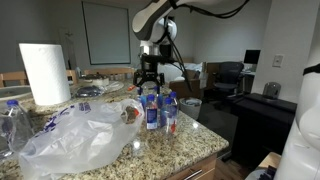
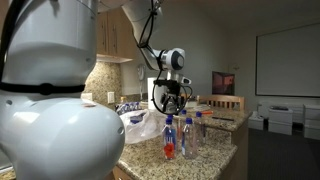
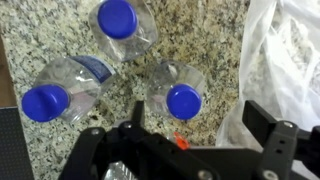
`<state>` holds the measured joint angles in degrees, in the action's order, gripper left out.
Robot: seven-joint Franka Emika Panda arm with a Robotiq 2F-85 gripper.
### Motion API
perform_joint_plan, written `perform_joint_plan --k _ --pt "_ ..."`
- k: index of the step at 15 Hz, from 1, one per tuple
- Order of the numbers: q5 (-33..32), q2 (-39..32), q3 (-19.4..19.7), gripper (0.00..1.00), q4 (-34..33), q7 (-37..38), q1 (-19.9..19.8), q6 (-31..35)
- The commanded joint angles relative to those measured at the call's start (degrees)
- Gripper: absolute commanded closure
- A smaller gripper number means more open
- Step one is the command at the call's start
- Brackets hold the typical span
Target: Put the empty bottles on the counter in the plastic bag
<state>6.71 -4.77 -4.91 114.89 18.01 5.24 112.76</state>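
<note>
My gripper grabs the nearest bottle by its blue cap from above next, and its body hangs free to go into the plastic bag (image 1: pixel 75 140).
Several small clear bottles with blue caps stand upright on the speckled granite counter (image 1: pixel 200 140). In the wrist view they are seen from above (image 3: pixel 118 18), (image 3: pixel 45 100), (image 3: pixel 184 100). They also show in both exterior views (image 1: pixel 150 108) (image 2: pixel 170 137). My gripper (image 1: pixel 150 78) (image 2: pixel 172 97) (image 3: pixel 203 125) hangs just above them, open and empty, and the nearest bottle's cap lies between its fingers. The crinkled translucent plastic bag (image 1: pixel 75 140) (image 2: pixel 140 125) (image 3: pixel 285 60) lies right beside the bottles.
A white paper towel roll (image 1: pixel 45 72) stands at the back of the counter. Another clear bottle (image 1: pixel 12 122) stands at the far end behind the bag. A small orange bit (image 3: pixel 180 142) of a bottle's label shows under the gripper. The counter edge drops off close to the bottles.
</note>
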Motion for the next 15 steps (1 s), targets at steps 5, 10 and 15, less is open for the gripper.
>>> perform_joint_plan --k 5,10,15 --pt "-0.3 -2.2 0.2 0.22 -1.5 3.5 0.6 -5.9" --pt "-0.9 -4.2 0.3 0.59 -2.6 3.4 0.9 -3.7" --pt "-2.6 -3.7 0.5 0.90 -3.4 5.2 1.1 -5.0"
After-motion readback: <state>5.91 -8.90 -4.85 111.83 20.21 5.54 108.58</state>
